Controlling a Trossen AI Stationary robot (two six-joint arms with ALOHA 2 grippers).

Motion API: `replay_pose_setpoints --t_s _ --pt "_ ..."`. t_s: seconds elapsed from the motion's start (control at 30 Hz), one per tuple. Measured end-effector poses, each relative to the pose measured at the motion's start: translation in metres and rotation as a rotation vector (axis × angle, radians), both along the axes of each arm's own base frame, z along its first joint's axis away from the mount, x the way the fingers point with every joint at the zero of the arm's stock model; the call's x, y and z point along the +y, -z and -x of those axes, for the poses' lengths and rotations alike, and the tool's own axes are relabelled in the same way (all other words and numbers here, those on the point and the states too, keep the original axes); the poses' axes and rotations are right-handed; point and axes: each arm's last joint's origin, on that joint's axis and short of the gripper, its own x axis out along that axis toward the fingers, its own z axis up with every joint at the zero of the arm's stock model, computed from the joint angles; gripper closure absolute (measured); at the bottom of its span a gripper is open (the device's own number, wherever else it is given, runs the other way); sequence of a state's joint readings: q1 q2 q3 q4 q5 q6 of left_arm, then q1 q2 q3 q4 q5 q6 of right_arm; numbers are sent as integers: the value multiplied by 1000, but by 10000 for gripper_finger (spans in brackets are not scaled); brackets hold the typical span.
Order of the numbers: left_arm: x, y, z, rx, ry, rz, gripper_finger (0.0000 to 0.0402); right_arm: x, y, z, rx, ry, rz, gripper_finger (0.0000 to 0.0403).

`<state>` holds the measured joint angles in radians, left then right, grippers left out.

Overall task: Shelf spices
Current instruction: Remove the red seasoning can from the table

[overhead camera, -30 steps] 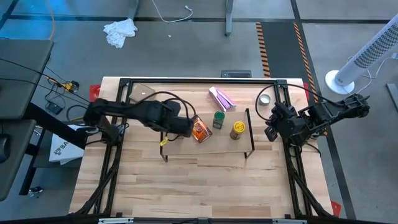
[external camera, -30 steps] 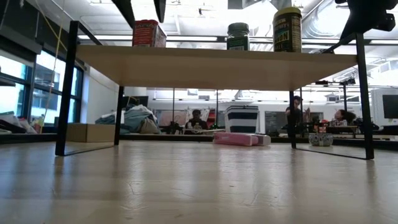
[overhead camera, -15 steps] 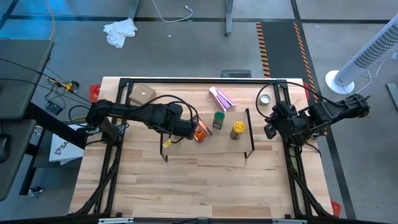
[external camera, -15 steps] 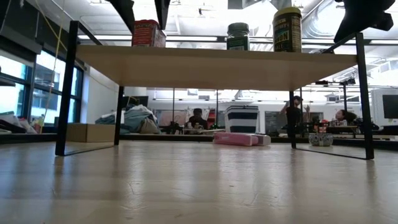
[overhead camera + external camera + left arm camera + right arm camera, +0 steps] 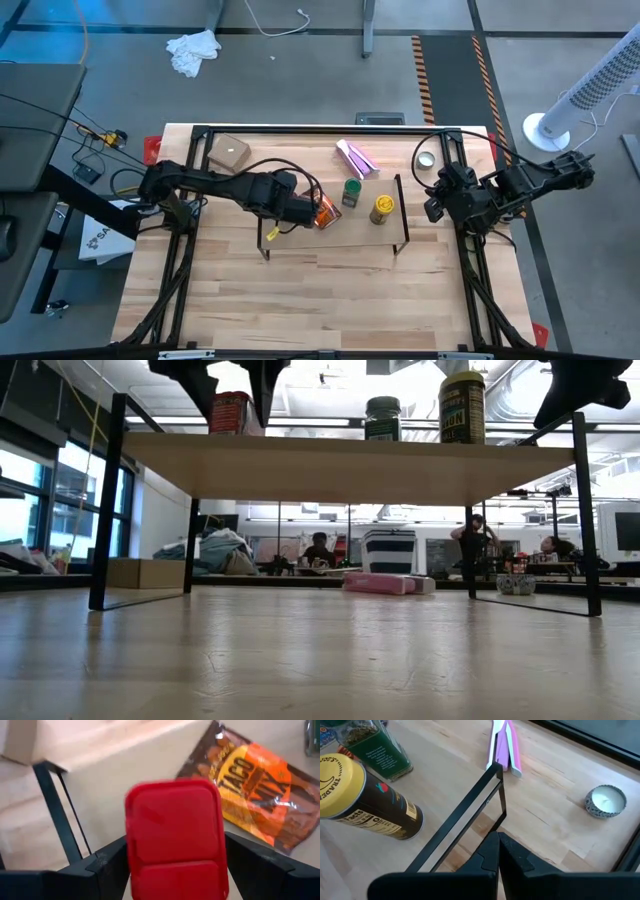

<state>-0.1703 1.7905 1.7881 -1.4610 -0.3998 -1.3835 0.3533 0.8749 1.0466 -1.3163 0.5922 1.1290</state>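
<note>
The left gripper should close on the red lid now, as its fingers reach down beside the lid's long sides over the plank (image 5: 102, 795) in the left wrist view.
The shelf (image 5: 340, 236) stands mid-table with the spices on its plank. The red boxy container (image 5: 172, 835) stands upright near the plank's left end (image 5: 232, 415). My left gripper (image 5: 175, 867) is open and points down over it, one finger on each side of its top (image 5: 228, 385). The flat orange-brown packet (image 5: 322, 211) lies beside it. The green-lidded jar (image 5: 351, 192) and the yellow jar (image 5: 381, 208) stand further right. My right gripper (image 5: 498, 851) hangs shut off the shelf's right end (image 5: 435, 210). My left gripper comes from above, and its fingers (image 5: 107, 865) flank the red lid's two long sides (image 5: 131, 835). The container stands upright on the plank. I cannot tell whether the fingers touch it.
A pink-purple packet (image 5: 356, 158) and a small round silver tin (image 5: 427, 160) lie on the table behind the shelf. A tan cardboard box (image 5: 229, 152) sits at the far left. The near half of the table (image 5: 320, 300) is bare wood.
My left gripper has come down over the red container, so its fingers now reach past the lid on both sides. It has also drawn a little toward the table's near edge, uncovering the cardboard box. The gap between its fingers looks unchanged, and the container has stayed put.
</note>
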Motion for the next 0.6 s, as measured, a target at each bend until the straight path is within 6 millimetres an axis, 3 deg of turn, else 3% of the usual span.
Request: replay_pose_setpoints --t_s 0.1,0.2,0.3,0.6 --pt "0 0 0 10 30 4 142 0 0 0 0 0 2 402" --pt "-1 0 0 16 60 22 201 0 0 0 0 0 2 402" --pt "-5 -6 8 27 95 14 199 0 0 0 -1 1 2 402" --pt "-30 -74 84 -117 296 10 199 0 0 0 -8 13 -10 402"
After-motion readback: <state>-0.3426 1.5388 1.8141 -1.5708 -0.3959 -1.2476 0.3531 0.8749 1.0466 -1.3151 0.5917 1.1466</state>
